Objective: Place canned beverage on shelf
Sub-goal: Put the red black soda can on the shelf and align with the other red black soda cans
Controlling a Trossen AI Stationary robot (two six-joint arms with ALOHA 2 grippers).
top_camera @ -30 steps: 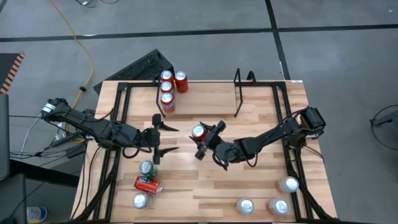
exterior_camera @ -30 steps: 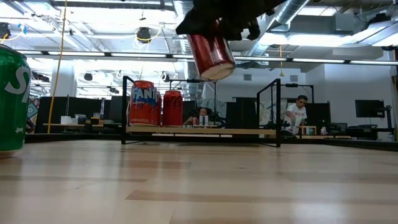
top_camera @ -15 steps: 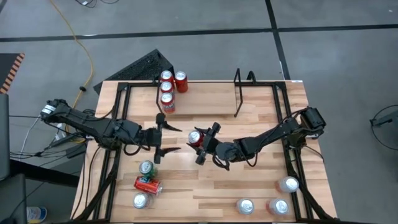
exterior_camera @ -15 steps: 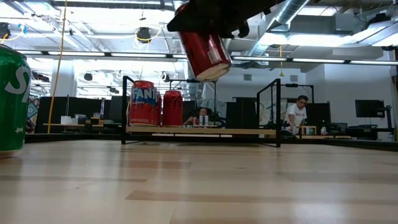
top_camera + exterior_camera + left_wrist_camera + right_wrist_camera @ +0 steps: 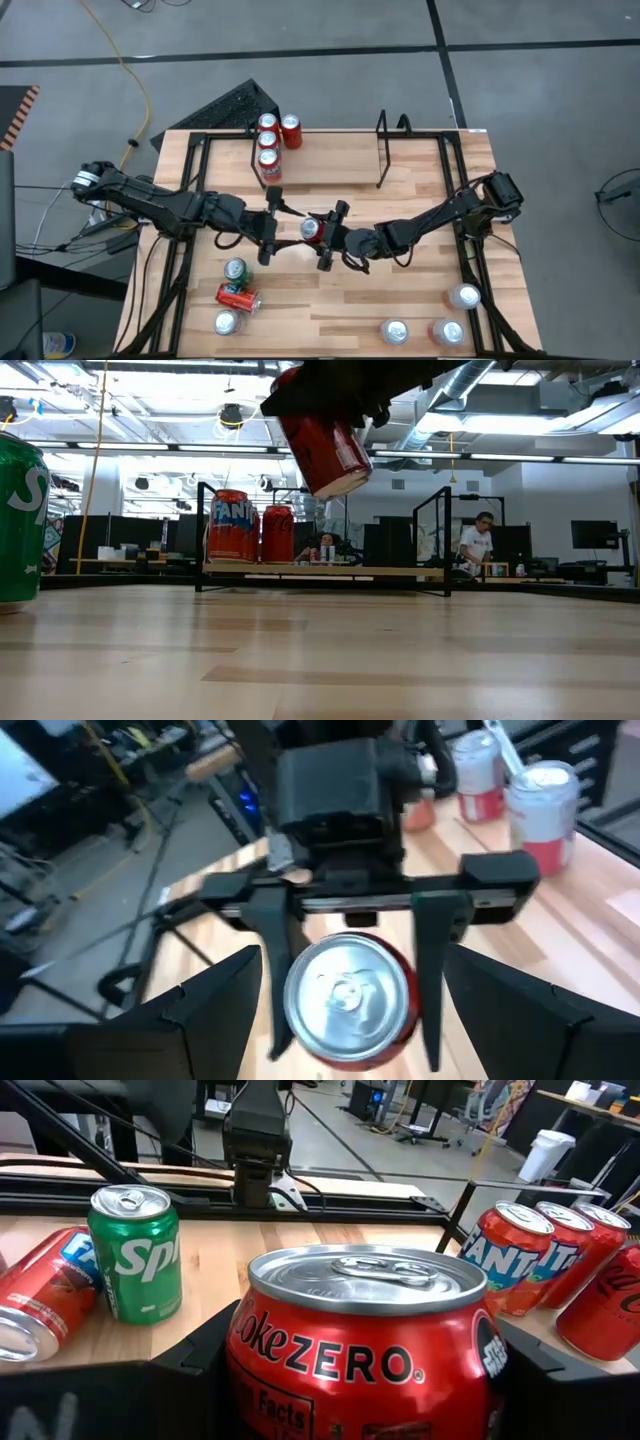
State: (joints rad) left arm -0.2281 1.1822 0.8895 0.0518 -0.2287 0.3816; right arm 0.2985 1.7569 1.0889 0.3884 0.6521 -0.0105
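Observation:
I need to grab the can with my left gripper next, by the sides just under its silver top [image 5: 313, 239] [image 5: 409, 988], because that end of the can faces my left gripper while my right gripper holds the can around its body.
A red Coke Zero can [image 5: 312, 230] hangs over the middle of the table, with my right gripper [image 5: 318, 236] shut on it. The can also shows in the low view [image 5: 322, 445], tilted. My left gripper [image 5: 275, 231] is open just left of the can; its fingers face the can's silver top [image 5: 345, 995] and touch nothing. The shelf [image 5: 382, 150], a low black rod rack, stands at the far edge [image 5: 325, 570]. Red and orange cans [image 5: 268, 145] stand on its left end. My right gripper pinches the can's red side wall [image 5: 403, 972] between its two fingers [image 5: 432, 970], one on each side. The fingers come nearly level from the table's right and lie across the can. The can is lifted clear and tilted, with its top toward the table's left.
A green can [image 5: 235, 268] stands at the near left, beside a lying red can [image 5: 238, 297] and another can [image 5: 225, 322]. Three cans [image 5: 447, 333] stand at the near right. Black rails [image 5: 190, 200] edge the table. A black box stands beyond the far edge.
My left gripper has moved toward the table's right, up to the can, and has rolled. My right gripper has turned at the wrist, tipping the can's top further toward the left; the can stays lifted clear.

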